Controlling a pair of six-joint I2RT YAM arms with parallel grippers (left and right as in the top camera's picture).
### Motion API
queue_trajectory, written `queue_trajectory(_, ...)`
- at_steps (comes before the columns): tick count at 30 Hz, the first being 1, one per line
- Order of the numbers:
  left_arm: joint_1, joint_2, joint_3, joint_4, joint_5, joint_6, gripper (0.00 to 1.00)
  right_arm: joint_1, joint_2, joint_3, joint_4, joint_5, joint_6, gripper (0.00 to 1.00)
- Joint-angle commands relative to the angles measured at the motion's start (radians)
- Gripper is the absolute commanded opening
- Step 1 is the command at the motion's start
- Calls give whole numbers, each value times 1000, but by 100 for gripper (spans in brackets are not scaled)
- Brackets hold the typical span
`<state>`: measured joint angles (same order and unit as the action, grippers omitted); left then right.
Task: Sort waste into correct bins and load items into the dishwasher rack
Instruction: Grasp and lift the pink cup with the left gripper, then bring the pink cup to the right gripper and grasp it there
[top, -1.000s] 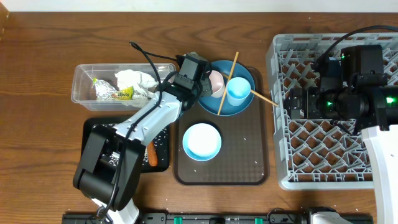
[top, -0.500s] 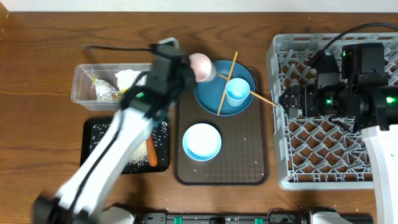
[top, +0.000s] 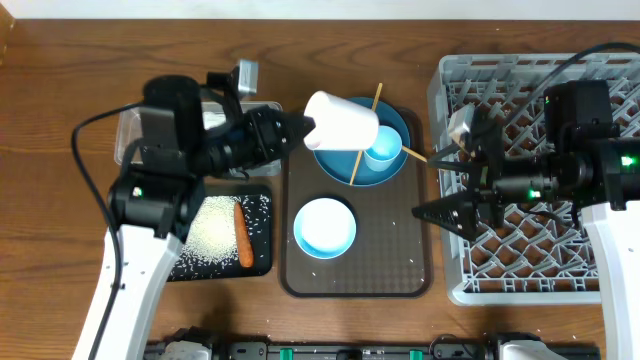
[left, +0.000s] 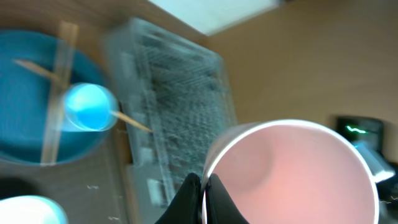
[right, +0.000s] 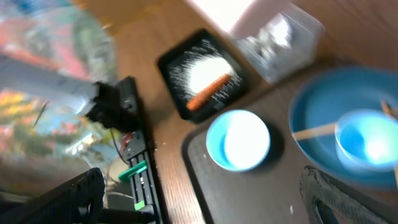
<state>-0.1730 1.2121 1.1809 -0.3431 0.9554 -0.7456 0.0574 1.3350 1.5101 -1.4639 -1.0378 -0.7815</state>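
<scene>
My right gripper will reach the small pink cup and grab it around its bottom end, so the cup's rim stays free to load into the rack (top: 530, 250).
My left gripper (top: 308, 130) is shut on the rim of the small pink cup (top: 345, 122) and holds it tilted in the air above the left edge of the blue plate (top: 350, 165). In the left wrist view the fingers (left: 202, 199) pinch the cup wall (left: 292, 174). The light blue cup (top: 382, 148) and two chopsticks (top: 364, 137) lie on the plate. The pale blue bowl (top: 324, 227) sits on the brown tray (top: 360, 275). My right gripper (top: 447, 190) is open and empty at the left edge of the grey rack (top: 530, 250). A carrot (top: 241, 236) and rice (top: 205, 235) lie in the black tray (top: 180, 268).
The clear tub (top: 128, 140) is mostly hidden behind my left arm; the right wrist view shows it (right: 283, 37) with crumpled waste inside. That view also shows the bowl (right: 239, 140) and black tray (right: 177, 59). Rice grains dot the brown tray.
My left arm has lifted the pink cup off the plate and swung back to the left. My right gripper has come out over the rack's left edge and opened.
</scene>
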Motion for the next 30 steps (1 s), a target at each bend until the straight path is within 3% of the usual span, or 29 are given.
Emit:
queue_trajectory(1,21,58,16,81,370,-142,6,-4,-1,12,-13,-177,-252,99)
queue_trajectory(13,-43,106,15,95,407,-155,6,-1,43,12,60,-256,-278,99)
queue_trajectory(23,-83,106,15,95,406,-154,6,93,85,12,154,-343,-278,99)
queue_trajectory(26,-87,106,15,95,406,-154,6,135,90,12,184,-343,-277,94)
queue_trajectory(30,-87,106,15,95,406,-154,6,159,90,12,214,-338,-258,79)
